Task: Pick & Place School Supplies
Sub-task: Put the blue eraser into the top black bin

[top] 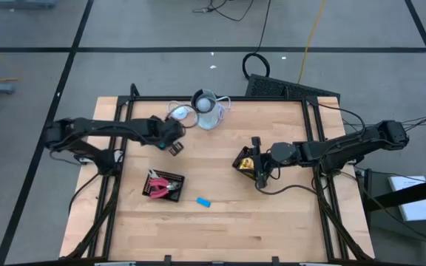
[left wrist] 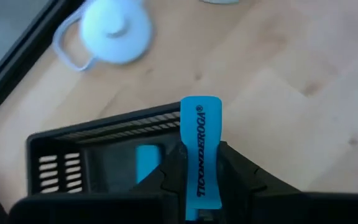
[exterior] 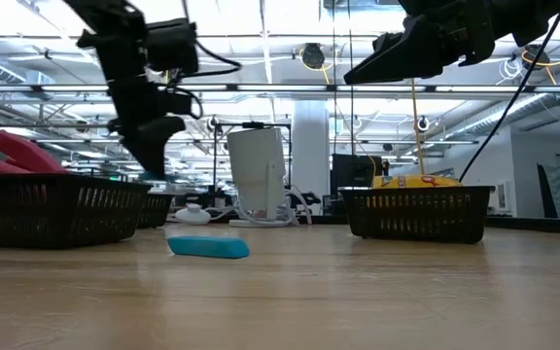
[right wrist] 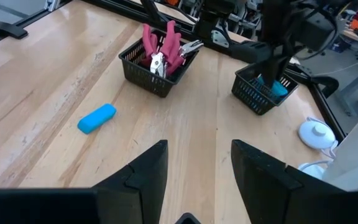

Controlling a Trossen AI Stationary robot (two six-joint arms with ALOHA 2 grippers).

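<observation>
The light-blue block point(left wrist: 201, 124) hangs above and past the basket's rim point(left wrist: 104, 122), so the left gripper needs to keep holding it and move about 6 cm across, over the basket, and about 3 cm down before letting go. The block would miss if the gripper opened now.
My left gripper point(top: 173, 142) point(left wrist: 201, 163) is shut on a light-blue printed block point(left wrist: 201, 124) and hangs above and just past the rim of a small black mesh basket point(left wrist: 61, 155) that holds another blue piece point(left wrist: 146, 163). A second blue block point(top: 203, 201) point(right wrist: 97, 117) point(exterior: 208, 247) lies flat on the wood. Red-handled pliers point(right wrist: 162, 48) stand in a basket point(top: 165, 185). Yellow pieces point(top: 246, 162) fill a third basket point(exterior: 418, 212). My right gripper point(top: 261, 177) point(right wrist: 197, 149) is open, raised beside the yellow basket and touching nothing. My left gripper pinches the light-blue block between its two fingers point(left wrist: 169, 171), across the block's width. One end of the block point(left wrist: 201, 109) sticks out past the fingertips; the other end is hidden between the fingers. The block is lifted clear, above and past the small basket's rim.
A white-grey cup with a cable point(top: 207, 111) and a white round lid-like piece point(top: 178, 113) point(left wrist: 114, 31) sit near the table's far edge. Black frame rails point(top: 117, 185) run along the left and right sides. Bare wood lies toward the near edge.
</observation>
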